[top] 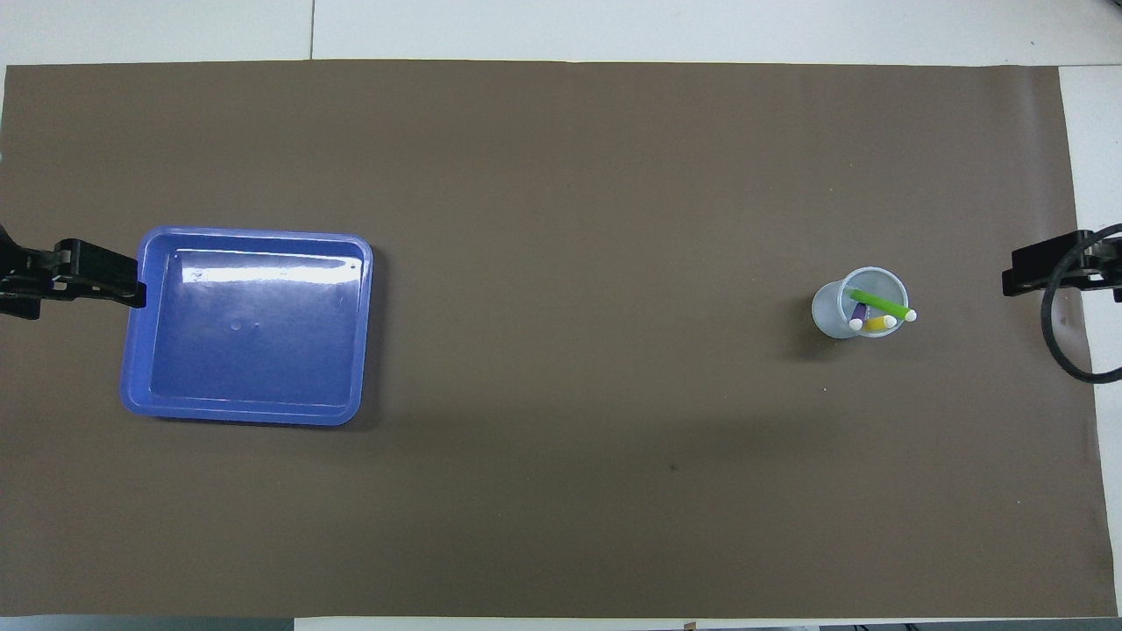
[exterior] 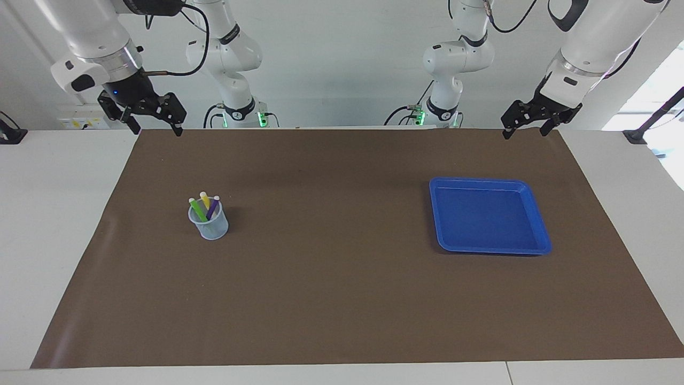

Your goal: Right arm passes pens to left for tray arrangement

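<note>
I should grab the yellow pen by its exposed upper end point(top: 880, 324) with my right gripper next; the cup's side surrounds the pen's lower part.
Three pens stand together in a small pale blue cup point(exterior: 210, 227) toward the right arm's end of the table: green point(exterior: 198, 210), yellow point(exterior: 205, 199) and purple point(exterior: 213, 207), pale ends up. The blue tray point(exterior: 489, 215) lies flat with nothing in it toward the left arm's end. My right gripper point(exterior: 156, 130) hangs open over the mat's edge at the robots' end, apart from the cup. My left gripper point(exterior: 526, 132) hangs open over the same edge near the tray's end. Neither holds anything. From overhead the cup point(top: 828, 308) and tray point(top: 250, 329) lie far apart.
A brown mat point(exterior: 342, 294) covers most of the white table point(exterior: 53, 240). A black cable point(top: 1065, 342) loops down by the right gripper at the mat's end. A wide stretch of bare mat separates cup and tray.
</note>
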Robot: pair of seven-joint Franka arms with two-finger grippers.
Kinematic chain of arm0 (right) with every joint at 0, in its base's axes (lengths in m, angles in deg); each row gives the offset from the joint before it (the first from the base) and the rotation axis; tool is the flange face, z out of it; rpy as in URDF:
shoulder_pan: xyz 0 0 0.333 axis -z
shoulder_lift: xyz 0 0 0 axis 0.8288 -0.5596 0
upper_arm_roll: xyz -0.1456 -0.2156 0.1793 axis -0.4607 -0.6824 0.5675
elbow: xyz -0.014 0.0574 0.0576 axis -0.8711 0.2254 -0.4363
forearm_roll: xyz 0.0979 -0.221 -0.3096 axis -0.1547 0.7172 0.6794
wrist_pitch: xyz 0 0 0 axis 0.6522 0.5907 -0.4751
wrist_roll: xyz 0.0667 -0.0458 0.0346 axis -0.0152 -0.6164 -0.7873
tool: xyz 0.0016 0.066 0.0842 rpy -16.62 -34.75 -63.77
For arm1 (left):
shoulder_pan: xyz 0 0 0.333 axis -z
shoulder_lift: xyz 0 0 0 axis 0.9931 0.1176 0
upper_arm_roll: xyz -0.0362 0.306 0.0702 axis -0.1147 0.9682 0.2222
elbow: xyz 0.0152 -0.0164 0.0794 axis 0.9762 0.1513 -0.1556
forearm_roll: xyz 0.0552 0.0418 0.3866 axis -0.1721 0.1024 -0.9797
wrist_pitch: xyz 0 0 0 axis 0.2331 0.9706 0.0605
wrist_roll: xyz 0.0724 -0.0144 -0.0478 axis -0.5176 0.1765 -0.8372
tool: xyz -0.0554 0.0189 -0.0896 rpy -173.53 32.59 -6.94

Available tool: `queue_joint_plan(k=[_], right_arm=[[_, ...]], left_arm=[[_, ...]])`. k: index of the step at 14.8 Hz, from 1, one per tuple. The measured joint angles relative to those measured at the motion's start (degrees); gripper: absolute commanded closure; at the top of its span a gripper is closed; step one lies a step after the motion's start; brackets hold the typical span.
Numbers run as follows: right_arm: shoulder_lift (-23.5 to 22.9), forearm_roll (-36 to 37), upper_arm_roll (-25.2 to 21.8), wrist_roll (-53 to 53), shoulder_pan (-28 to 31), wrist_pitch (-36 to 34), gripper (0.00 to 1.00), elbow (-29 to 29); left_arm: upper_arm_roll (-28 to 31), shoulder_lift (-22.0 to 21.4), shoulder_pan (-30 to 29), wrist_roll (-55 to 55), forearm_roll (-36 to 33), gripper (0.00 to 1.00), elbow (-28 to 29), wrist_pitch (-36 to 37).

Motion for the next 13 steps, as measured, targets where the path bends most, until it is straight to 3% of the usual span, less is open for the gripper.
queue_joint_plan(k=[13], right_arm=[[0.1, 0.0, 0.0, 0.0, -0.2, 0.4, 0.0, 0.6]], left_arm=[[0.0, 0.0, 0.0, 0.0, 0.0, 0.0, 0.0, 0.0]])
